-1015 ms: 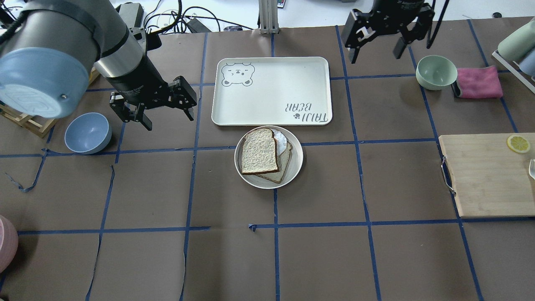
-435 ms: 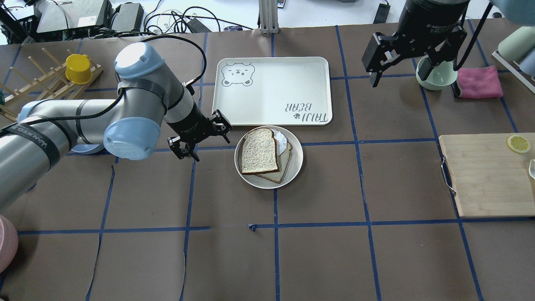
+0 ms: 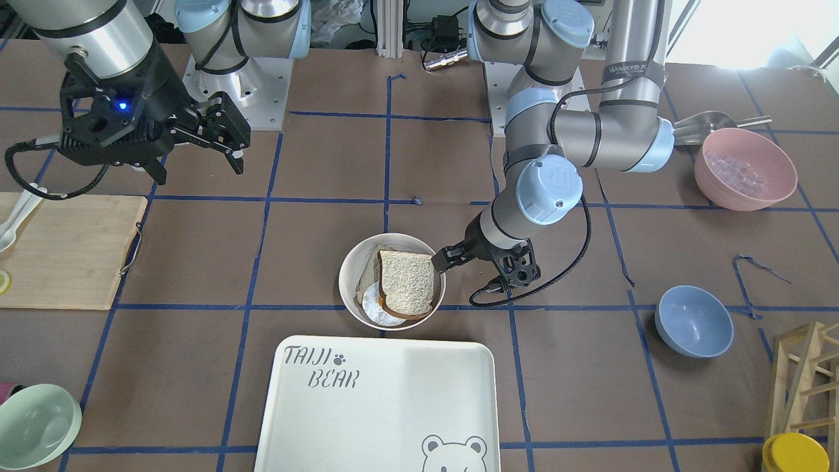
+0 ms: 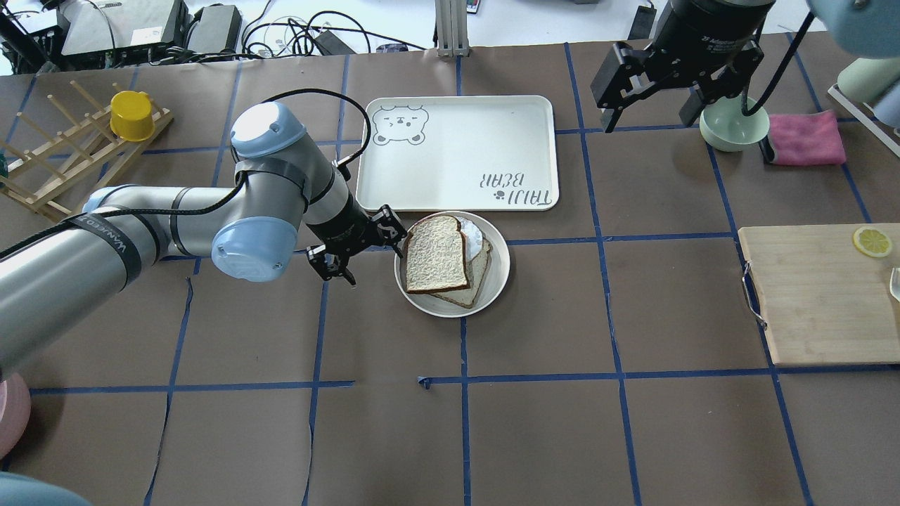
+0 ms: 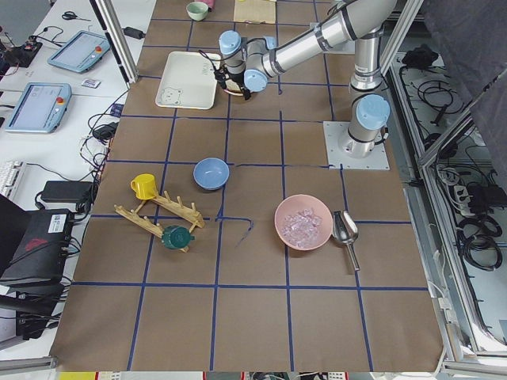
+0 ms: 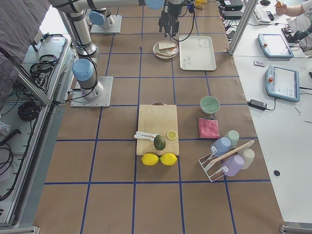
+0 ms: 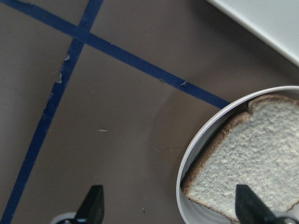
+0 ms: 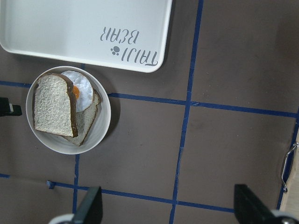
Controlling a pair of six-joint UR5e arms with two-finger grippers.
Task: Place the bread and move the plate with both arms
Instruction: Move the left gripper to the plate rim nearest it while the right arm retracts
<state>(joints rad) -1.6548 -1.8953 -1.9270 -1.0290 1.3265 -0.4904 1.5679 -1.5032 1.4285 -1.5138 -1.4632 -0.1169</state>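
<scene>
The left gripper will next move the plate and the bread onto the tray (image 3: 379, 408), so it will grab the cream-white plate by the rim (image 3: 442, 280) beside the bread's crust.
The bread (image 4: 436, 254), a thick dark-crusted slice, lies on top in the cream-white plate (image 4: 494, 281), over a thinner tan slice and a fried egg. It also shows in the front view (image 3: 408, 282) and both wrist views (image 7: 254, 161) (image 8: 53, 105). My left gripper (image 4: 368, 250) is open, low at the plate's left rim (image 7: 186, 163). One finger is over the bread's edge, the other outside the plate (image 3: 349, 275). My right gripper (image 4: 647, 116) is open and empty, high over the table's far right, looking down on the plate (image 8: 102, 135).
The "TAIJI BEAR" tray (image 4: 457, 151) lies just beyond the plate. A mint-green bowl (image 4: 735, 132) and pink cloth (image 4: 805, 138) are under the right arm. A cutting board (image 4: 823, 295) is at right. A blue bowl (image 3: 693, 321) and wooden rack (image 4: 77, 151) are at left.
My left arm has swung right and down, bringing its open gripper from beside the blue bowl to the plate's left rim. The right gripper has shifted slightly at the far right.
</scene>
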